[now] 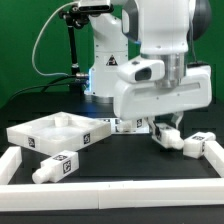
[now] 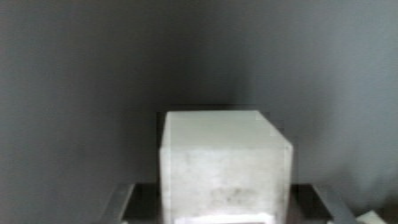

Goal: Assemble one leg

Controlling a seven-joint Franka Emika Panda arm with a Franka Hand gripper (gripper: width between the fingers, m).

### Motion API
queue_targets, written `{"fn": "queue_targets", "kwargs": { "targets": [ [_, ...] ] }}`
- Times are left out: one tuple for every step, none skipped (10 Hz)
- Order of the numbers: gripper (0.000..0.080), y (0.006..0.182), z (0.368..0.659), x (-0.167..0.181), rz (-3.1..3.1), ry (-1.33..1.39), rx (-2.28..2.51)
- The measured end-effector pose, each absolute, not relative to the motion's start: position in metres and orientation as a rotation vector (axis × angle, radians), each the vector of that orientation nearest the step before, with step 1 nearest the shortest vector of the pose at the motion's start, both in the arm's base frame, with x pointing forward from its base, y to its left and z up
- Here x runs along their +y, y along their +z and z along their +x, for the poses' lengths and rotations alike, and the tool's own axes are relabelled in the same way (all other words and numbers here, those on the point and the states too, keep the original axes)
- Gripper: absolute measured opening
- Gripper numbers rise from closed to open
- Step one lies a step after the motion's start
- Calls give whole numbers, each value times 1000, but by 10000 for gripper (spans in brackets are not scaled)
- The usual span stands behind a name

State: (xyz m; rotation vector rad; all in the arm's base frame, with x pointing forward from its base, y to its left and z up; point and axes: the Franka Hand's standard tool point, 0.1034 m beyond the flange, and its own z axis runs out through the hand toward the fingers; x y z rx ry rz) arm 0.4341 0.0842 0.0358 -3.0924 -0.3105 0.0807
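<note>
My gripper should keep hold of the white leg [image 1: 172, 141] [image 2: 226, 155] and first move it about 9 cm back toward my base and about 2 cm down before letting go, because the leg hangs tilted with its lower end above the dark tabletop. The leg would tip if I opened my gripper now.
In the wrist view a stubby white leg [image 2: 226, 155] fills the space between my fingers [image 2: 139, 203], and my gripper [image 2: 226, 216] is shut on it. In the exterior view my gripper [image 1: 163, 129] hangs low over the table at the right, with that leg [image 1: 172, 141] in its jaws, at or just above the dark surface. A second leg [image 1: 198, 144] lies close beside it on the exterior view's right. A third leg [image 1: 52, 168] lies at the front left.
The large square white tray-like part [image 1: 55, 131] lies at the left. Long white bars run along the front [image 1: 110, 193] and the right [image 1: 214, 152]. The arm's white base [image 1: 105, 70] stands behind, with a black stand and cables at the back.
</note>
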Motion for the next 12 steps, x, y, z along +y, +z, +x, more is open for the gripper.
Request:
{"fn": "queue_targets", "kwargs": {
  "targets": [
    [284, 42, 417, 96, -3104, 98, -196],
    [284, 45, 411, 102, -3096, 106, -149],
    [284, 43, 413, 99, -3092, 105, -187],
    [284, 42, 414, 99, -3092, 107, -186],
    [284, 42, 414, 99, -3092, 107, -188],
    [284, 42, 413, 99, -3092, 110, -189],
    [284, 37, 402, 103, -3099, 113, -77],
    [284, 29, 379, 108, -3104, 130, -36],
    [284, 23, 364, 112, -3109, 141, -23],
    [284, 17, 356, 115, -3107, 130, 40],
    [284, 13, 353, 115, -3106, 136, 46],
    [284, 13, 354, 114, -3105, 126, 43]
  ]
}}
